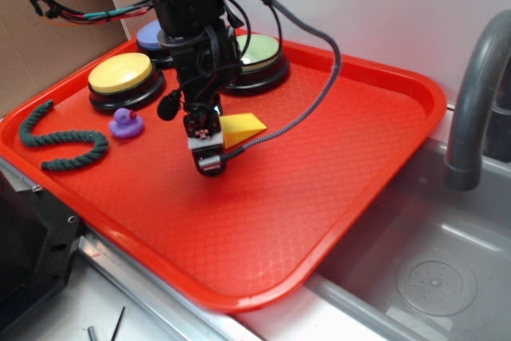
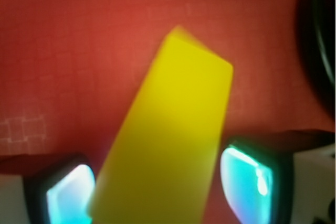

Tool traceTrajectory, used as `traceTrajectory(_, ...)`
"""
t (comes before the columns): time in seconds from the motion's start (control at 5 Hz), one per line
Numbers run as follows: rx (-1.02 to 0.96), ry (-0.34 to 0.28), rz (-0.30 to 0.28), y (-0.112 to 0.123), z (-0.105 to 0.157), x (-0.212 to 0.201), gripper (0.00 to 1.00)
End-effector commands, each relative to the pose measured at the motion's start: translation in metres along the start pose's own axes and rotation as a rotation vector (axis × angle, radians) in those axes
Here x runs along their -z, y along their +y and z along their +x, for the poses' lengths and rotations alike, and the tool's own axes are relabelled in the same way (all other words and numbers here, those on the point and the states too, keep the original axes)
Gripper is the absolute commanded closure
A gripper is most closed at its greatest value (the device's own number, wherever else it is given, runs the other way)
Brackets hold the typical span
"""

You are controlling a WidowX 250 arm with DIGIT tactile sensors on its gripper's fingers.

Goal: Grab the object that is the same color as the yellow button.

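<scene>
My fingers are low on either side of the yellow wedge (image 1: 243, 127), so it is now time to close on the wedge.
The yellow wedge (image 1: 243, 127) lies on the red tray (image 1: 335, 157), its thin end pointing right. My gripper (image 1: 209, 164) is lowered at the wedge's left end. In the wrist view the wedge (image 2: 176, 124) runs up between my two fingers. The left pad (image 2: 68, 195) is at its edge and a narrow strip of tray shows before the right pad (image 2: 244, 179). The gripper (image 2: 157, 195) straddles the wedge with its jaws apart. The yellow button (image 1: 121, 72) stands on its black base at the tray's back left.
A purple duck (image 1: 125, 123) sits in front of the yellow button. A dark green rope (image 1: 65, 146) lies at the left. A blue-purple button (image 1: 153, 37) and a green button (image 1: 257, 51) stand at the back. A sink (image 1: 443, 273) and grey faucet (image 1: 473, 101) are on the right.
</scene>
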State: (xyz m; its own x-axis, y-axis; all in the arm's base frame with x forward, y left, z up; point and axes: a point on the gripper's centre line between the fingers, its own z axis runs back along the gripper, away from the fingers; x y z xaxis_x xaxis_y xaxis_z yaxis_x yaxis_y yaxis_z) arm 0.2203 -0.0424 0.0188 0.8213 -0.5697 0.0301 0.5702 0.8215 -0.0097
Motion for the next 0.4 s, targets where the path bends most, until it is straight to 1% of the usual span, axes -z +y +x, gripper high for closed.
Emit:
traceTrajectory(0.0, -0.110, 0.001, 0.006, -0.0008, 0.0191, -0.0018, 0.00)
traceTrajectory(0.2, -0.147, 0.030, 0.026, -0.0060, 0.0248, -0.0013, 1.00)
